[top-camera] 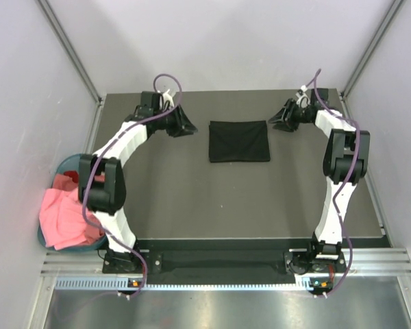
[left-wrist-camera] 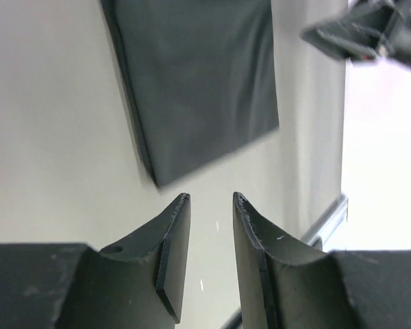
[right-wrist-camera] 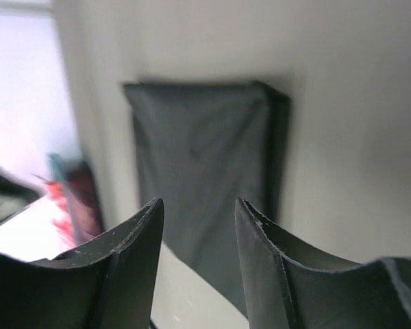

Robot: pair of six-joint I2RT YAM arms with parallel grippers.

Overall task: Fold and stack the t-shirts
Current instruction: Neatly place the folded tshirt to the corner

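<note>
The folded black t-shirt needs to be dragged for stacking, so my right gripper should next grab it by its nearest side edge, near its back corner.
A black t-shirt [top-camera: 239,141] lies folded into a neat rectangle at the back middle of the table; it also shows in the left wrist view [left-wrist-camera: 195,82] and the right wrist view [right-wrist-camera: 205,164]. My left gripper [top-camera: 189,127] hovers just left of it, open and empty [left-wrist-camera: 211,199]. My right gripper [top-camera: 279,120] hovers just right of it, open with nothing between its fingers [right-wrist-camera: 197,203]. Pink and red t-shirts [top-camera: 67,214] are heaped in and over the teal basket [top-camera: 61,166] off the table's left edge.
The dark table [top-camera: 192,205] ends at a metal rail at the front. Grey walls and metal frame posts close in the left, back and right sides.
</note>
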